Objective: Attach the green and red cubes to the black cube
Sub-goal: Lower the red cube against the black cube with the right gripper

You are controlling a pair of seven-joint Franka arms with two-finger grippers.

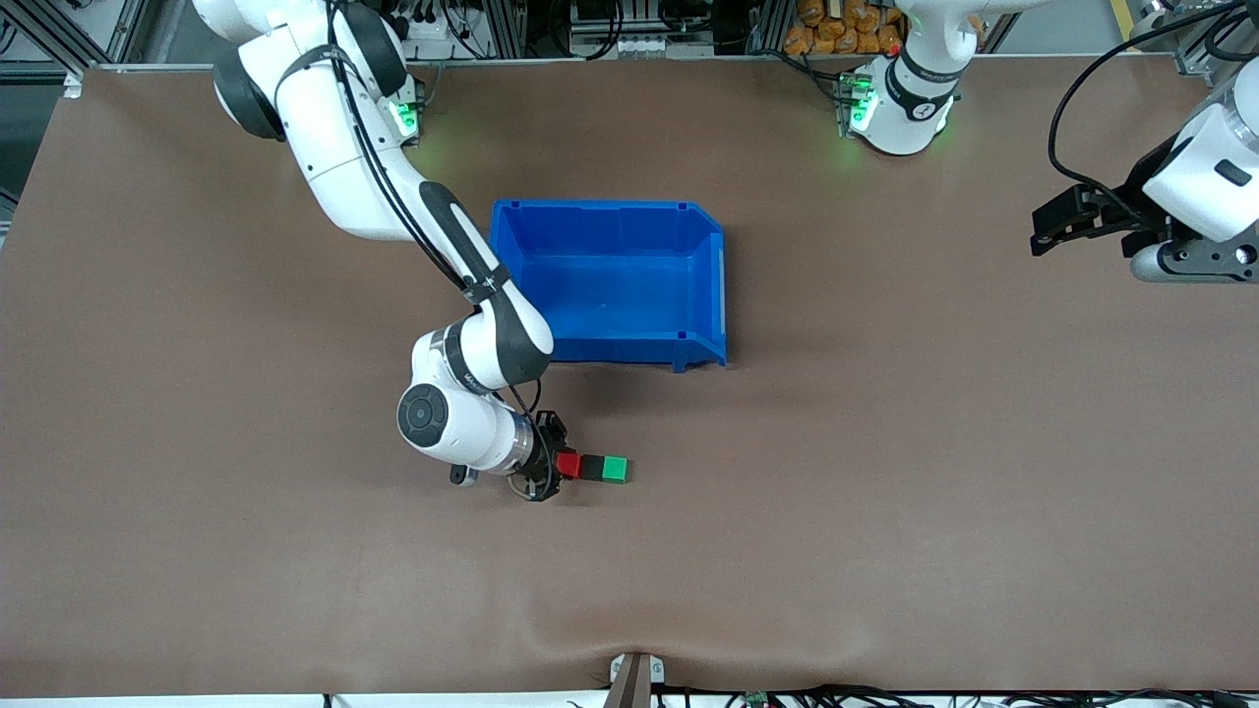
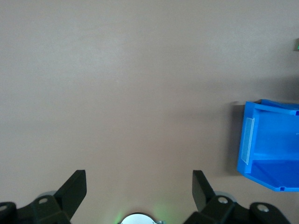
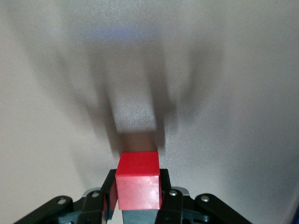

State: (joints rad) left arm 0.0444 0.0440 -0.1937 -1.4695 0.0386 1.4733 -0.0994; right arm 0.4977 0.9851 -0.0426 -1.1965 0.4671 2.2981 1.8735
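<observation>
My right gripper opens now, since the red cube sits low in the row, flush beside the black cube.
The red cube (image 1: 569, 464) sits between the fingers of my right gripper (image 1: 555, 462), which is shut on it. It stands in a row with the black cube (image 1: 591, 467) and the green cube (image 1: 616, 470), black in the middle, each touching its neighbour. The row lies low at the table, nearer to the front camera than the blue bin. In the right wrist view the red cube (image 3: 138, 175) fills the right gripper (image 3: 138, 189) and hides the other two cubes. My left gripper (image 1: 1045, 228) waits open over the left arm's end of the table, and the left gripper (image 2: 138, 186) holds nothing.
An empty blue bin (image 1: 610, 211) stands mid-table, its open front toward the left arm's end; the bin (image 2: 246, 149) also shows in the left wrist view. The right arm's elbow hangs beside the bin's corner. The brown mat has a bump at its front edge (image 1: 590, 629).
</observation>
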